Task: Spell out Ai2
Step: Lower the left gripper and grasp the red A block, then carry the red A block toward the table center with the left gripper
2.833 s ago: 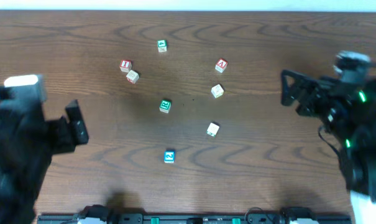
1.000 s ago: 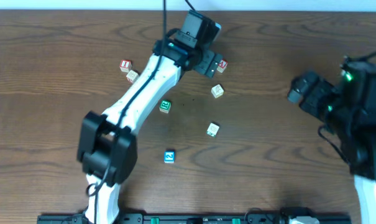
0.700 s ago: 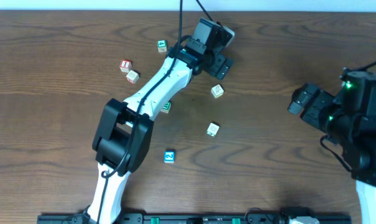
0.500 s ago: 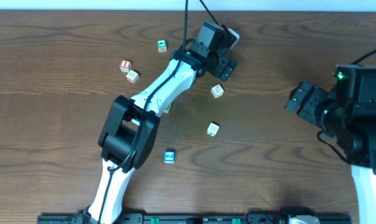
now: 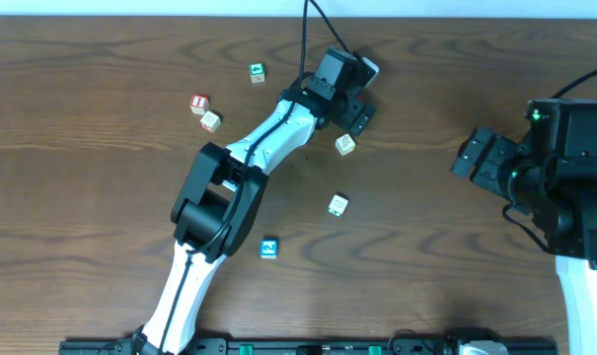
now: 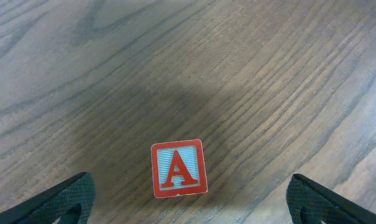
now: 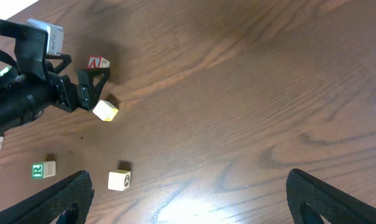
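The A cube (image 6: 179, 169) lies small below my left gripper's fingers, so closing now would miss the cube. My left gripper lowers first, then closes on the cube.
The A cube (image 6: 179, 168), light blue face with red border and red letter, lies flat on the wood. My left gripper (image 6: 188, 211) hangs just above it, open, one finger on each side, touching nothing. From overhead the left gripper (image 5: 355, 106) covers the A cube; in the right wrist view the A cube (image 7: 99, 63) shows just beyond it. The I cube (image 5: 199, 104) sits at the far left. The blue 2 cube (image 5: 268, 248) sits nearer the front. My right gripper (image 5: 471, 158) is open and empty at the right, above bare wood (image 7: 188, 208).
A pale cube (image 5: 210, 120) touches the I cube. A green-marked cube (image 5: 257, 71) lies at the back. A pale cube (image 5: 345, 145) lies just in front of the left gripper, and a white cube (image 5: 337, 205) nearer. Another green cube (image 7: 43, 170) sits beside my left arm.
My left arm has swung from the left edge across the table and settled over the A cube. My right arm has shifted slightly at the right. No cube has moved.
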You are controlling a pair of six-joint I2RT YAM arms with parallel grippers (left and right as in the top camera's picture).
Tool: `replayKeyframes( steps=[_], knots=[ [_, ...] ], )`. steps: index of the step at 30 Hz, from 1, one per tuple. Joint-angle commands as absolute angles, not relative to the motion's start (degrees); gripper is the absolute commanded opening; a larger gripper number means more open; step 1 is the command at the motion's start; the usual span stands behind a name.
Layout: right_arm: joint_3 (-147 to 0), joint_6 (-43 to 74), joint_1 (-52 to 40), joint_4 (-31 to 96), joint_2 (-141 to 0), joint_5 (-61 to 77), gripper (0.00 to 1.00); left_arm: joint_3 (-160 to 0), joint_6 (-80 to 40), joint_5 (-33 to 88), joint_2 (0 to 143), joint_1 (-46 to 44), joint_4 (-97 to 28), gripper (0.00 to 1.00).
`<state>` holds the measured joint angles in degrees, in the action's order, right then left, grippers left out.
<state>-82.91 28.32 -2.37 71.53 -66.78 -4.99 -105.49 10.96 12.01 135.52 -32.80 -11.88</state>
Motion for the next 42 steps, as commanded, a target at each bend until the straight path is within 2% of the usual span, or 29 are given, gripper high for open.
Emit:
replayKeyframes(
  steps=[1,6,8,10,14,17,26,29,31,37,42],
  knots=[
    [-83.5,27.1,-2.0,71.8,-66.2,-6.0,0.99,-106.3,11.1,11.4,137.8,-32.8,-11.7,0.96],
    [-83.5,26.7,-2.0,72.1,-66.2,-6.0,0.99,-106.3,10.2,11.4,139.4,-32.8,-11.5,0.94],
    [-83.5,26.7,-2.0,72.2,-66.2,-6.0,0.99,-106.3,10.2,11.4,139.4,-32.8,-10.7,0.89],
    [-83.5,26.5,-2.0,72.3,-66.2,-6.0,0.99,-106.3,10.2,11.4,139.4,-32.8,-8.6,0.78],
    [-83.5,26.4,-1.9,72.9,-66.2,-6.3,0.99,-106.3,8.7,11.4,139.4,-32.6,-6.8,0.64],
    [-83.5,26.0,-1.9,73.0,-66.2,-6.7,0.99,-106.3,8.5,10.9,139.4,-32.6,-6.8,0.6],
    [-83.5,26.0,-1.9,73.1,-66.2,-6.7,0.99,-106.3,8.6,8.5,139.4,-32.6,-7.2,0.35],
    [-83.5,26.0,-1.9,73.1,-66.2,-6.7,0.99,-106.3,8.5,8.4,139.4,-32.6,-7.2,0.32],
    [-83.5,26.0,-1.9,73.1,-66.2,-6.7,0.99,-106.3,8.5,8.4,139.4,-32.6,-7.3,0.24],
    [-83.5,26.0,-1.9,73.1,-66.2,-6.7,0.99,-106.3,8.4,8.1,139.3,-32.6,-7.2,0.23],
    [-83.5,26.0,-1.9,73.1,-66.2,-6.7,0.99,-106.3,6.2,0.8,137.6,-32.6,-9.5,0.21]
  ],
)
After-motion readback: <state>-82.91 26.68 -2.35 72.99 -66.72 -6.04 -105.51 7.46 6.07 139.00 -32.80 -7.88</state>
